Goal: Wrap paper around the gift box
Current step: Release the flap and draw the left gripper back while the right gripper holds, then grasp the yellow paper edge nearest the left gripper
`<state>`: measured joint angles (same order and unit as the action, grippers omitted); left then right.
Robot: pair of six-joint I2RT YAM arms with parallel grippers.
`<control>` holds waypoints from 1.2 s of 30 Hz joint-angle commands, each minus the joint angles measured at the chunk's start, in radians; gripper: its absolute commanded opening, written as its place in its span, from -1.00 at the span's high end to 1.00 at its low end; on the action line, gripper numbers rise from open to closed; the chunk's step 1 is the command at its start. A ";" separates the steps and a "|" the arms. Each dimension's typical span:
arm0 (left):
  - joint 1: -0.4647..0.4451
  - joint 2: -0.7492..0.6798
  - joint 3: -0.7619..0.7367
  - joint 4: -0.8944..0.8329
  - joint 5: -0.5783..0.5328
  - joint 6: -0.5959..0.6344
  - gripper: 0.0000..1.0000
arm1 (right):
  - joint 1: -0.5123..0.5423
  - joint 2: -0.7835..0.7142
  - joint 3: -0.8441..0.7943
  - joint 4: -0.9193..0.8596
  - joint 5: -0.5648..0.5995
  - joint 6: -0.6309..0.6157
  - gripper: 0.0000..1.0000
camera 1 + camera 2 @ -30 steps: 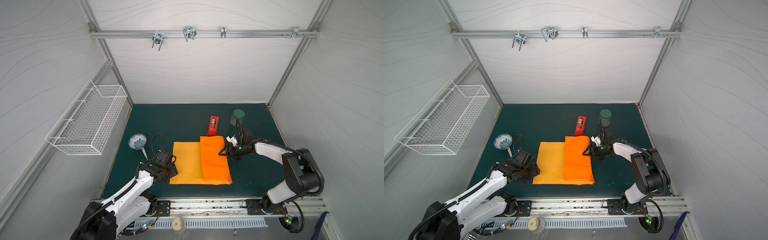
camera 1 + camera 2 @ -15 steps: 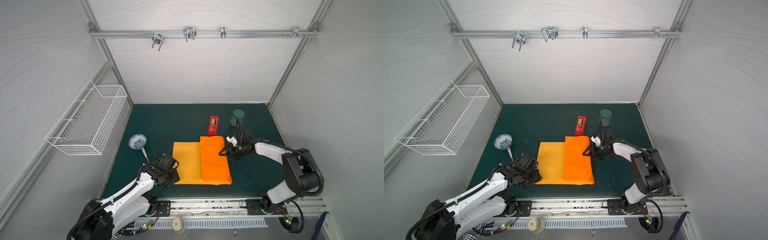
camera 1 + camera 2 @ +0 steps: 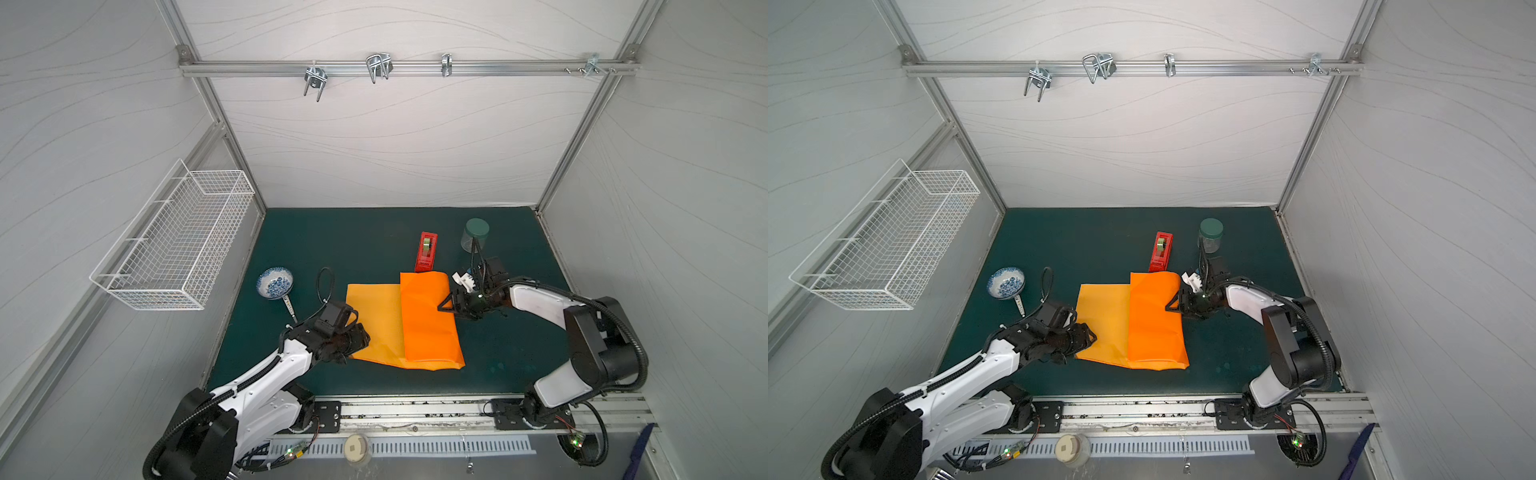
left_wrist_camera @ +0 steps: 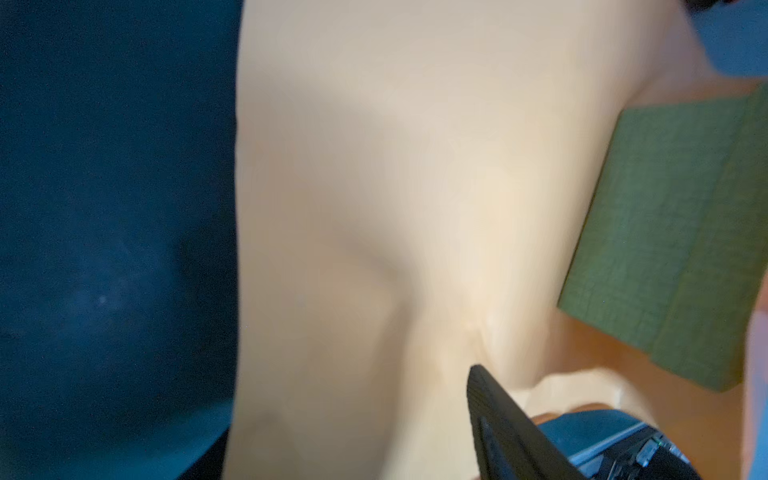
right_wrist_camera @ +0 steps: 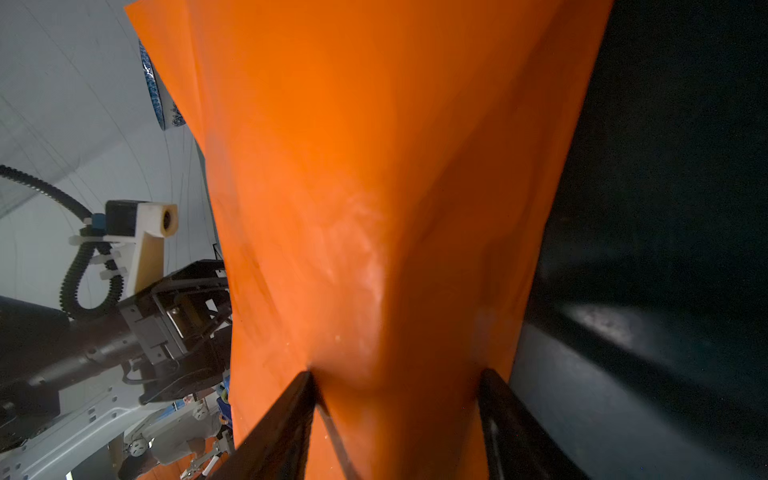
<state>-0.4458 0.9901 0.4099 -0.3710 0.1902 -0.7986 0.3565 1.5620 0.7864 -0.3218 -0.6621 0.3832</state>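
Next, my left gripper pinches the orange paper (image 3: 428,320) at the yellower part's free outer edge, to fold the paper over the gift box.
The orange paper (image 3: 428,320) lies on the green mat, its brighter right part folded over its yellower left part (image 3: 1104,316). The olive-green gift box (image 4: 665,232) shows only in the left wrist view, on the paper (image 4: 415,187); in both top views it is hidden. My left gripper (image 3: 361,338) sits at the paper's front left edge, open. One black finger (image 4: 498,415) shows and paper covers the other. My right gripper (image 5: 395,374) is at the fold's right edge (image 3: 444,306), a finger pressed on each face of the bulging paper (image 5: 374,187).
A red tape dispenser (image 3: 427,251) stands just behind the paper, with a green-lidded jar (image 3: 475,235) to its right. A blue-and-white bowl (image 3: 275,282) with a spoon lies at the left. A wire basket (image 3: 178,245) hangs on the left wall.
My left gripper has slid right and forward to the paper's front left edge, and the edge there is now raised. The right gripper and the fold have stayed put.
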 commanded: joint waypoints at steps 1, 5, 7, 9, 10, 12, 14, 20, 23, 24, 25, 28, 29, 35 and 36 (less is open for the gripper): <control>0.049 -0.026 0.000 0.130 0.005 0.077 -0.37 | 0.008 0.043 -0.045 -0.077 0.152 -0.032 -0.23; 0.078 0.005 -0.016 0.224 -0.013 0.105 -0.37 | 0.008 0.044 -0.042 -0.077 0.150 -0.031 -0.22; 0.116 0.053 -0.003 0.248 0.030 0.117 -0.33 | 0.007 0.047 -0.040 -0.075 0.148 -0.032 -0.22; 0.159 0.112 0.016 0.247 0.064 0.121 -0.26 | 0.008 0.047 -0.042 -0.074 0.147 -0.031 -0.21; 0.181 0.139 0.024 0.251 0.096 0.123 -0.23 | 0.008 0.047 -0.042 -0.074 0.146 -0.031 -0.21; 0.219 0.194 0.047 0.254 0.156 0.129 -0.15 | 0.008 0.047 -0.043 -0.071 0.145 -0.029 -0.21; 0.237 0.236 0.056 0.276 0.191 0.115 -0.09 | 0.009 0.049 -0.042 -0.070 0.147 -0.029 -0.21; 0.293 0.335 0.056 0.369 0.293 0.083 0.16 | 0.008 0.049 -0.042 -0.072 0.147 -0.029 -0.19; 0.312 0.369 0.055 0.439 0.338 0.081 0.30 | 0.008 0.049 -0.042 -0.071 0.145 -0.029 -0.18; 0.314 0.375 0.061 0.438 0.328 0.093 0.33 | 0.008 0.049 -0.042 -0.070 0.145 -0.029 -0.18; 0.313 0.379 0.065 0.435 0.312 0.105 0.35 | 0.007 0.048 -0.042 -0.071 0.144 -0.029 -0.18; 0.317 0.386 0.074 0.422 0.249 0.147 0.38 | 0.008 0.048 -0.044 -0.069 0.142 -0.029 -0.17; 0.321 0.391 0.079 0.415 0.235 0.162 0.40 | 0.007 0.048 -0.043 -0.069 0.142 -0.029 -0.17; 0.345 0.461 0.094 0.448 0.224 0.193 0.53 | 0.008 0.051 -0.042 -0.068 0.145 -0.029 -0.15; 0.349 0.473 0.101 0.453 0.234 0.200 0.56 | 0.008 0.052 -0.040 -0.071 0.145 -0.029 -0.15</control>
<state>-0.1116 1.4254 0.4789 0.0433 0.4438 -0.6376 0.3546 1.5600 0.7864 -0.3218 -0.6640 0.3756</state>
